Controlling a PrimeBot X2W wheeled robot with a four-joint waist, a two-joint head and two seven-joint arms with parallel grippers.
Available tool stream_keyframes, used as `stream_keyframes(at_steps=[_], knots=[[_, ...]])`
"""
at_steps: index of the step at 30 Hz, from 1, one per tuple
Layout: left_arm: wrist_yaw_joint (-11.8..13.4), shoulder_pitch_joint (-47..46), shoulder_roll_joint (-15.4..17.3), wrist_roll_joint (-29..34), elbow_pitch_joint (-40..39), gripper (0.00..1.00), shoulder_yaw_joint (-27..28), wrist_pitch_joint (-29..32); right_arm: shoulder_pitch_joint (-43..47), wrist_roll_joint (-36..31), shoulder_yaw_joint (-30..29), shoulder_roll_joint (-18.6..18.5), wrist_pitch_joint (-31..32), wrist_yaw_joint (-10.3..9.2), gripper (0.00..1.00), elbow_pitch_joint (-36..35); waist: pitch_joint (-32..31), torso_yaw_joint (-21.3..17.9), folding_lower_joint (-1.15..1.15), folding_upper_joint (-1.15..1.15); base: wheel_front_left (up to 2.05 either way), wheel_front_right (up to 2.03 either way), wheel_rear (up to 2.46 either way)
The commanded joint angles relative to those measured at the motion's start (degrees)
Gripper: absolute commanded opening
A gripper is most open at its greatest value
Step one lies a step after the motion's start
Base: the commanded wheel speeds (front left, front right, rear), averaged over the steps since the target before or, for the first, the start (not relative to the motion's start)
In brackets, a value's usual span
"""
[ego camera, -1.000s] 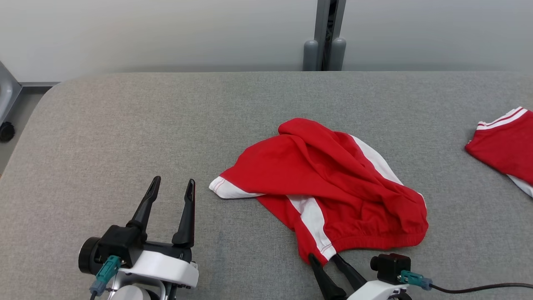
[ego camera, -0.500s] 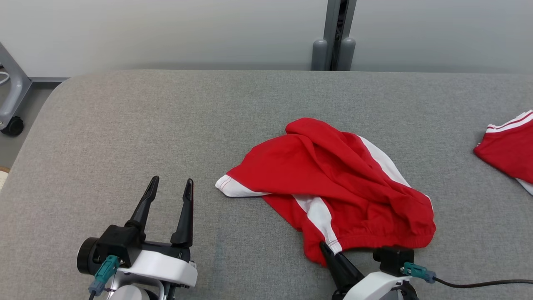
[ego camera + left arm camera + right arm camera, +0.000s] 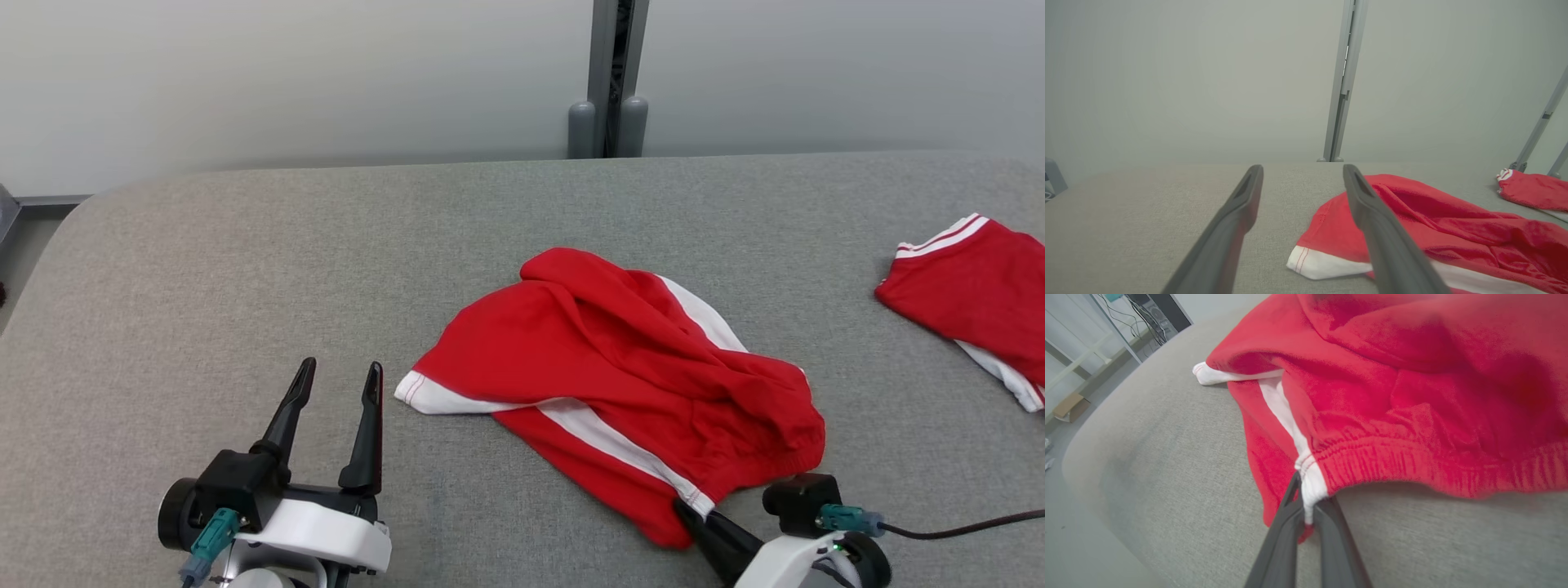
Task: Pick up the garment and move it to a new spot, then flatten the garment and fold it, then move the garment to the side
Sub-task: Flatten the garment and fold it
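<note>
The shorts need to be grabbed next by their white hem corner (image 3: 411, 389) (image 3: 1300, 260) with my left gripper. That corner sticks out free while the rest of the shorts lies in slack folds.
The garment (image 3: 620, 367) is a pair of red shorts with white side stripes, lying crumpled in the middle of the grey table (image 3: 245, 269). My right gripper (image 3: 692, 516) is shut on the elastic waistband at the white stripe, at the garment's near edge. The right wrist view shows the pinch close up: the garment (image 3: 1392, 396) bunches between the tips of my right gripper (image 3: 1306, 506). My left gripper (image 3: 339, 384) hovers open above the table to the garment's left, a short gap from the white leg hem. Its fingers (image 3: 1237, 212) frame bare cloth surface, the garment (image 3: 1433, 228) just beyond the right one.
A second red and white garment (image 3: 971, 302) lies at the table's right edge. A grey post (image 3: 608, 82) stands behind the table's far edge against a pale wall. A cable (image 3: 963, 527) trails right from my right wrist. Bare table stretches to the left and back.
My right gripper closed on the waistband and pulled it toward the near right, stretching the white stripe out. The camera has shifted. My left gripper has stayed put.
</note>
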Motion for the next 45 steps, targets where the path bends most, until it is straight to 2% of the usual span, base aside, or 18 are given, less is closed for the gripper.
stream_keyframes(at_steps=[1, 7, 13, 22, 27, 31, 36, 37, 39, 45], knots=[[0.3, 0.2, 0.2, -0.3, 0.0, 1.00, -0.1, -0.2, 0.4, -0.6, 0.1, -1.8, 1.4, 0.03, 0.00, -1.0, -0.5, -0.6, 0.00, 0.00, 0.00, 0.00, 0.00], [0.5, 0.5, 0.2, -0.8, 0.2, 1.00, -1.0, -0.2, 1.6, -2.0, -3.5, -8.4, 9.4, 0.03, 0.00, -5.4, -1.2, -1.8, 0.00, 0.00, 0.00, 0.00, 0.00], [0.6, 0.8, 0.2, -0.8, 0.4, 1.00, -1.5, -0.2, 4.1, -6.2, -13.2, -10.5, 13.7, 0.03, 0.00, -7.2, -2.1, -2.6, 0.00, 0.00, 0.00, 0.00, 0.00], [0.4, 1.0, 0.2, -0.9, 0.6, 1.00, -2.3, -0.2, 8.7, -16.1, -24.7, -7.2, 16.0, 0.03, 0.00, -7.8, -2.7, -3.1, 0.00, 0.00, 0.00, 0.00, 0.00], [0.2, 1.0, 0.2, -0.7, 0.8, 1.00, -2.7, -0.2, 10.1, -21.4, -30.7, -3.6, 15.2, 0.03, 0.00, -6.7, -2.6, -3.2, 0.00, 0.00, 0.00, 0.00, 0.00], [0.1, 0.9, 0.2, -0.5, 1.1, 1.00, -2.8, -0.2, 10.7, -22.2, -30.9, -1.0, 15.1, 0.03, 0.00, -6.1, -2.4, -3.3, 0.00, 0.00, 0.00, 0.00, 0.00], [0.0, 0.1, 0.2, -0.2, 1.4, 1.00, -2.8, -0.2, 10.8, -22.0, -30.5, 0.4, 14.5, 0.03, 0.00, -4.4, -1.7, -3.2, 0.00, 0.00, 0.00, 0.00, 0.00], [0.0, 0.0, 0.2, -0.2, 1.6, 1.00, -2.9, -0.2, 10.8, -21.9, -30.9, 0.6, 14.4, 0.03, 0.14, -3.9, -1.6, -3.2, 0.00, 0.00, 0.00, 0.00, 0.00], [0.0, -0.2, 0.2, -0.1, 1.7, 1.00, -2.9, -0.2, 10.9, -22.4, -31.4, 1.0, 14.2, 0.03, 1.00, -2.7, -1.4, -3.2, 0.00, 0.00, 0.00, 0.00, 0.00], [-0.1, -0.3, 0.2, 0.0, 2.0, 1.00, -2.4, -0.2, 10.1, -21.9, -32.3, 2.3, 12.2, 0.03, 1.00, -2.2, -1.3, -3.5, 0.00, 0.00, 0.00, 0.00, 0.00]])
